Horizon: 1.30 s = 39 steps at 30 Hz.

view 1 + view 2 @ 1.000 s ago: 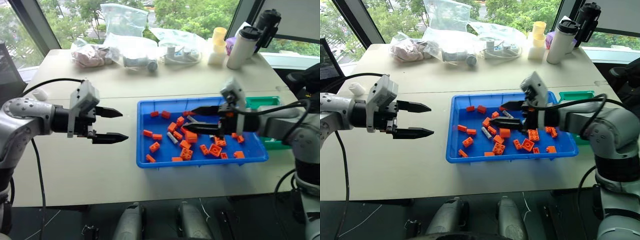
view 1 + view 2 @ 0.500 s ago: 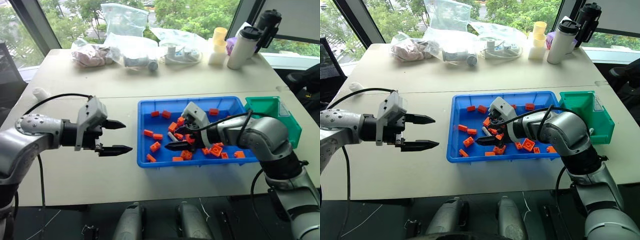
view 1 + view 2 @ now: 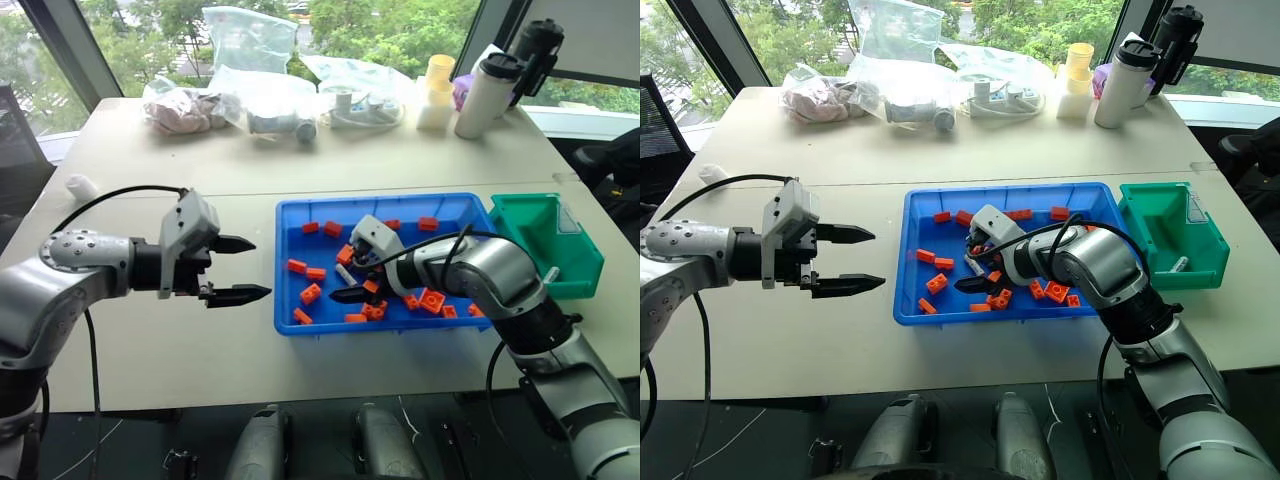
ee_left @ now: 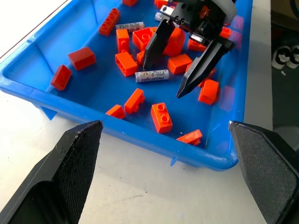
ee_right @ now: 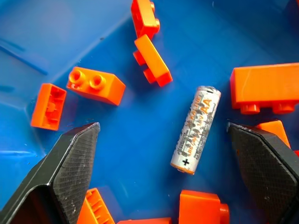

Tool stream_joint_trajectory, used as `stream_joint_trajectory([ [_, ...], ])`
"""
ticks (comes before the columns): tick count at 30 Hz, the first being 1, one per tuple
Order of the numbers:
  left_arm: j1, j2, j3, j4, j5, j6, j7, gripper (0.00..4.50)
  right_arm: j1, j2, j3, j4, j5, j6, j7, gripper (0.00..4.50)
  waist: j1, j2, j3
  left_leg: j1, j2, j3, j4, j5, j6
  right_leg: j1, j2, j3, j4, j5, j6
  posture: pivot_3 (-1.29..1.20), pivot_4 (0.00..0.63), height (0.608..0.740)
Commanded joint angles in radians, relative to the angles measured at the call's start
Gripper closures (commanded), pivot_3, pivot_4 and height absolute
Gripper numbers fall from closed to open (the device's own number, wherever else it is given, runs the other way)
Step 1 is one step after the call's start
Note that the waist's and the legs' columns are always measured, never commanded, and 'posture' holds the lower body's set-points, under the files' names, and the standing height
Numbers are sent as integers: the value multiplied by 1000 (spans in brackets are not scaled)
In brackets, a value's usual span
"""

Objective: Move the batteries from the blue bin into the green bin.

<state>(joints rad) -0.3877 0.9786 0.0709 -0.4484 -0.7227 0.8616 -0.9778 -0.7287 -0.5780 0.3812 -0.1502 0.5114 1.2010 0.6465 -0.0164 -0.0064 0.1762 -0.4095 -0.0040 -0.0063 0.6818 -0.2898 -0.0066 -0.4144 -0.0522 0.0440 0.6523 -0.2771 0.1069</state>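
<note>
I should close my right gripper on the silver battery now. Closing now would hold it. My fingers reach down beside the battery over the blue bin's bottom in the right wrist view.
The blue bin sits mid-table, strewn with orange bricks. One of the batteries, silver with printed text, lies flat on the bin floor between the open fingers of my right gripper, which hangs just over it without touching. A second battery lies farther back among the bricks. The green bin stands against the blue bin's right end, with a small grey cylinder inside. My left gripper hovers open and empty over the table, left of the blue bin.
Plastic bags, a white bottle, a black bottle and yellow cups line the table's far edge. A small white object lies at the far left. Bricks crowd closely around the near battery.
My right gripper has swung left across the blue bin and dropped toward the battery, staying open. My left gripper has hardly moved.
</note>
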Motion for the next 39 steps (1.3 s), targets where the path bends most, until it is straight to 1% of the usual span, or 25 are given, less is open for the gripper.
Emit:
stream_joint_trajectory([
  [1,-15,-4,11,-8,9,-17,6,0,-13,2,41,-16,-45,-26,16,254,0,0,0,0,0,0,0,0,0,0,0,0,0,0,0,0,150,740],
  [3,-16,-7,11,-9,10,-16,7,0,-11,-1,60,-18,-68,-38,21,883,-1,0,0,0,0,0,0,0,0,0,0,0,0,0,0,0,150,740],
  [4,-16,-11,11,-10,10,-16,9,0,-9,-3,75,-16,-87,-53,24,1322,-1,0,0,0,0,0,0,0,0,0,0,0,0,0,0,0,150,740],
  [6,-18,-17,10,-9,13,-17,13,0,-8,-2,91,-13,-115,-75,27,2423,-1,0,0,0,0,0,0,0,0,0,0,0,0,0,0,0,150,740],
  [9,-19,-19,11,-9,15,-16,13,0,-18,2,77,-13,-142,-93,26,3969,0,0,0,0,0,0,0,0,0,0,0,0,0,0,0,0,150,740],
  [13,-20,-18,12,-8,12,-14,10,0,-29,10,41,-13,-163,-100,16,3969,0,0,0,0,0,0,0,0,0,0,0,0,0,0,0,0,150,740],
  [14,-19,-17,6,-9,18,-20,7,0,-31,4,-2,-41,-147,-79,11,3969,0,0,0,0,0,0,0,0,0,0,0,0,0,0,0,0,150,740],
  [16,-31,-38,-12,-1,35,-37,19,0,-34,-10,-101,-99,-113,-31,1,3969,2,0,0,0,0,0,0,0,0,0,0,0,0,0,0,0,150,740],
  [18,-53,-70,-27,7,35,-50,26,0,-41,-3,-226,-139,-73,30,-22,3969,6,0,0,0,0,0,0,0,0,0,0,0,0,0,0,0,150,740],
  [20,-87,-114,-31,29,38,-66,38,0,-63,21,-352,-151,-43,119,-61,3969,7,0,0,0,0,0,0,0,0,0,-1,0,0,0,0,0,150,740],
  [21,-100,-130,-30,40,41,-70,44,0,-72,30,-390,-154,-37,149,-78,3969,6,0,0,0,0,0,0,0,0,0,-1,0,0,0,0,0,150,740],
  [23,-165,-200,-54,98,53,-92,59,0,-112,25,-570,-142,-26,195,-122,3969,7,0,0,0,0,0,0,0,0,0,-1,0,0,0,0,0,150,740],
  [25,-197,-235,-68,129,64,-104,60,0,-133,24,-656,-139,-17,219,-149,3969,7,0,0,0,-1,0,0,0,0,0,-1,0,0,0,0,0,150,740],
  [27,-250,-296,-133,168,96,-133,41,0,-96,-94,-754,-87,-63,171,-163,3969,7,0,0,0,-1,0,0,0,0,0,-1,0,0,0,0,0,150,740],
  [29,-287,-337,-175,202,121,-157,26,0,-53,-183,-818,-42,-83,145,-163,3969,20,0,0,-1,-2,0,-1,0,0,1,-2,-1,-1,0,0,0,150,740],
  [30,-300,-349,-187,220,133,-169,16,0,-29,-209,-847,-20,-78,142,-156,3969,24,0,0,-1,-2,0,-1,0,0,1,-2,-1,-2,0,0,0,150,740],
  [33,-325,-370,-218,264,164,-199,-17,0,80,-294,-848,30,-118,44,-145,3969,16,0,0,0,-3,2,-1,0,1,1,-3,1,-3,0,0,0,150,740],
  [36,-331,-371,-232,281,185,-217,-44,0,130,-321,-852,58,-126,-8,-146,3969,-6,1,0,1,-1,3,-1,0,1,1,0,2,-1,0,0,0,150,740],
  [39,-331,-368,-232,294,194,-225,-60,0,200,-343,-854,90,-145,-44,-146,3969,-10,2,0,2,1,4,-1,0,1,0,2,4,1,0,0,0,150,740],
])
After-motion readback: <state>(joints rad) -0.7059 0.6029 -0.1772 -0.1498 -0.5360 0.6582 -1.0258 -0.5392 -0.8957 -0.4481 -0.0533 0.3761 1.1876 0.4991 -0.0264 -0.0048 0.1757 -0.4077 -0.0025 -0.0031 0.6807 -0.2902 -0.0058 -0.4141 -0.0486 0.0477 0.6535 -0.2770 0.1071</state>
